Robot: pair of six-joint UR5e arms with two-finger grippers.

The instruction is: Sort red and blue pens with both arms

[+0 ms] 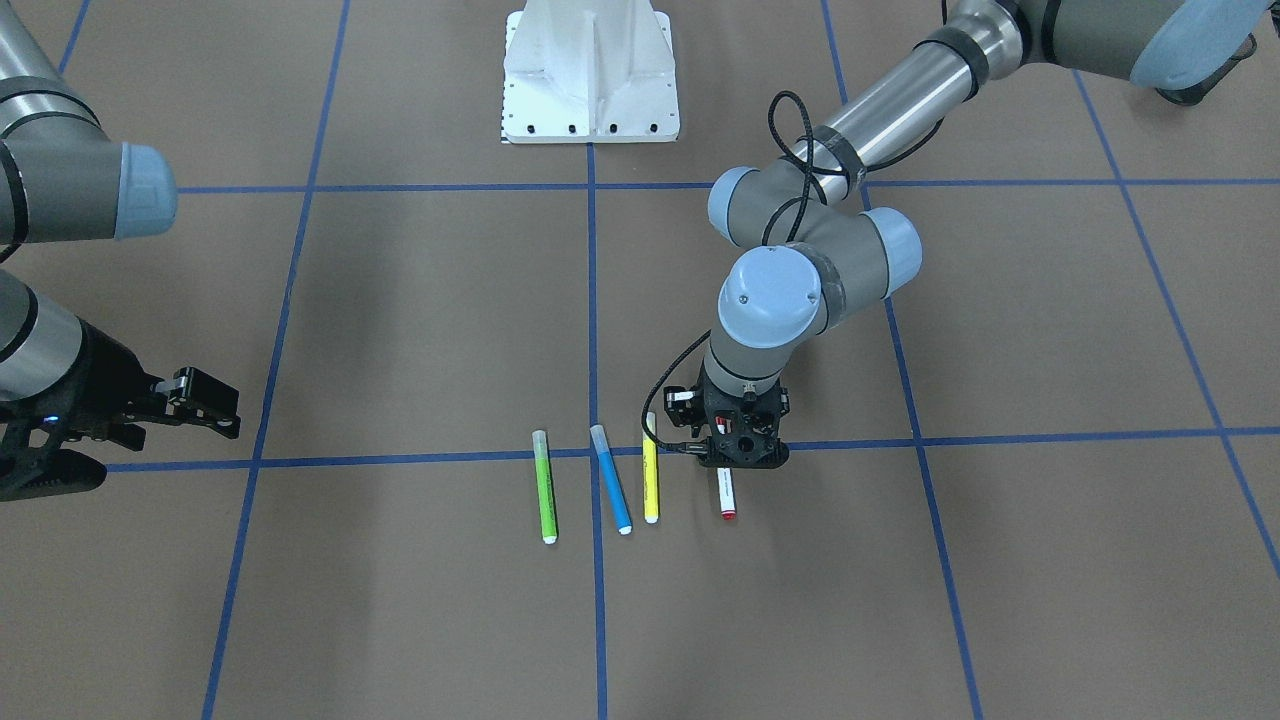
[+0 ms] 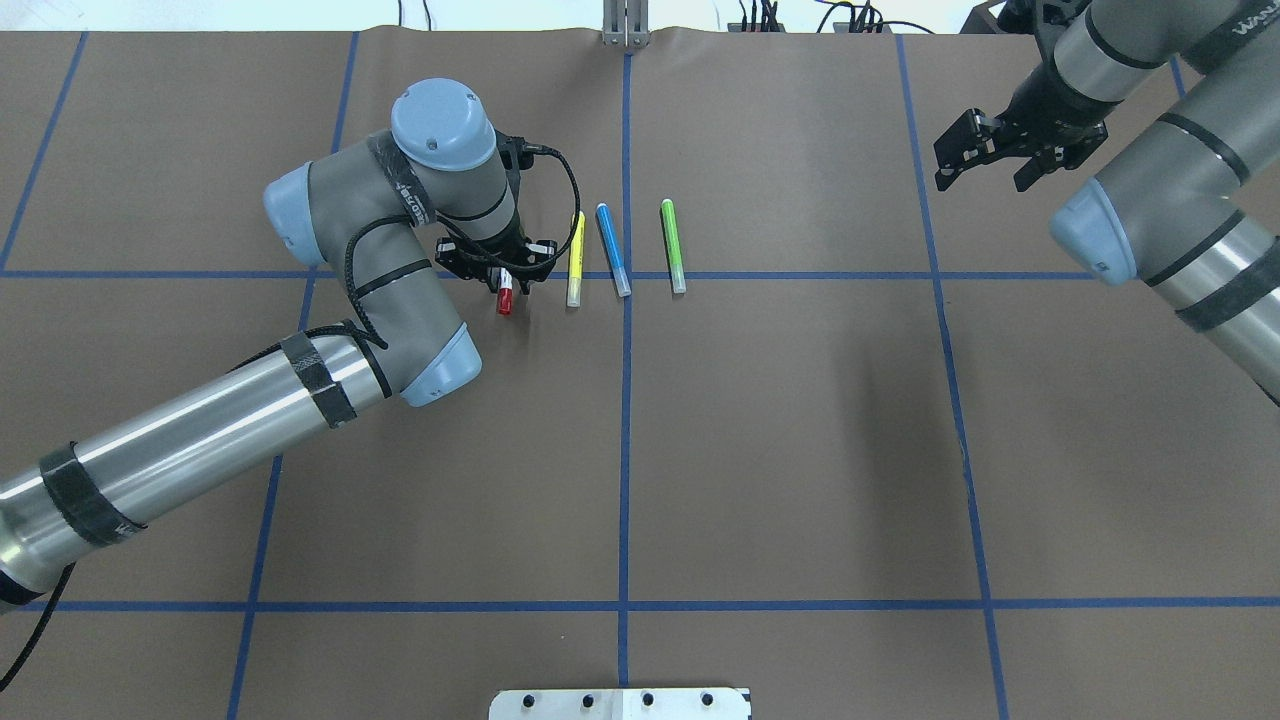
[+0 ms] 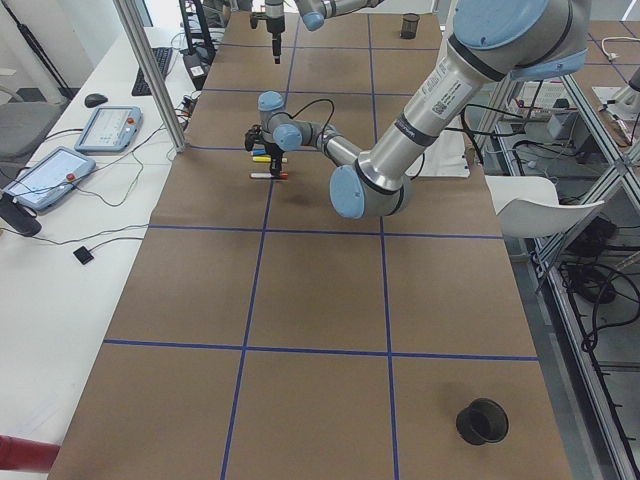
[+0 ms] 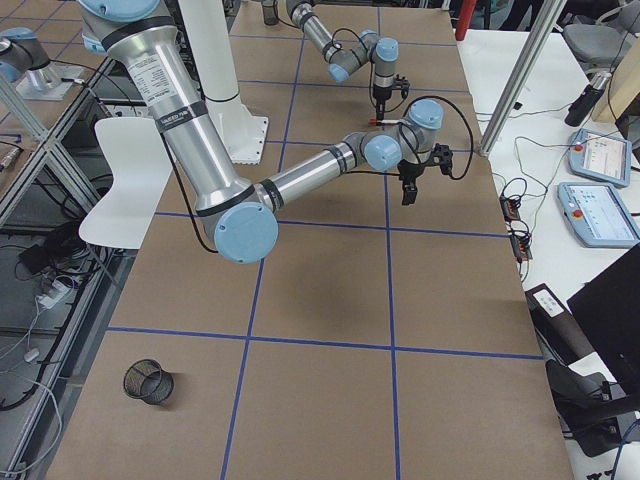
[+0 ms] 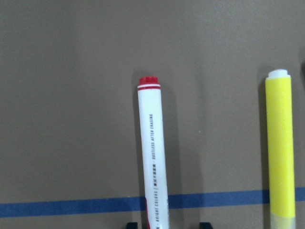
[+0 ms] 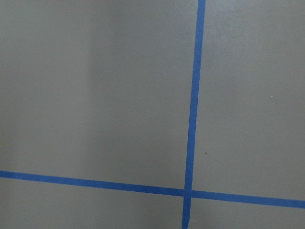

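To sort the red pen, my left gripper should next pick it up by its body (image 5: pixel 153 157). Then it goes into the red pen's cup.
The red pen (image 5: pixel 152 152), white-barrelled with a red end, lies flat on the brown table across a blue tape line. My left gripper (image 2: pixel 503 283) hangs low right over it, open, one fingertip on each side of the barrel and neither touching it. Past the gripper about half the pen (image 1: pixel 727 500) shows in the front view. The blue pen (image 2: pixel 612 250) lies two places to the right, with a yellow marker (image 2: pixel 576 258) between them. My right gripper (image 2: pixel 985 152) hovers open and empty at the far right, well away from the pens.
A green marker (image 2: pixel 673 245) lies right of the blue pen. The white robot base plate (image 1: pixel 590 75) stands at the table's middle edge. A black cup (image 3: pixel 482 422) and a wire mesh cup (image 4: pixel 148 381) stand near the table's two ends.
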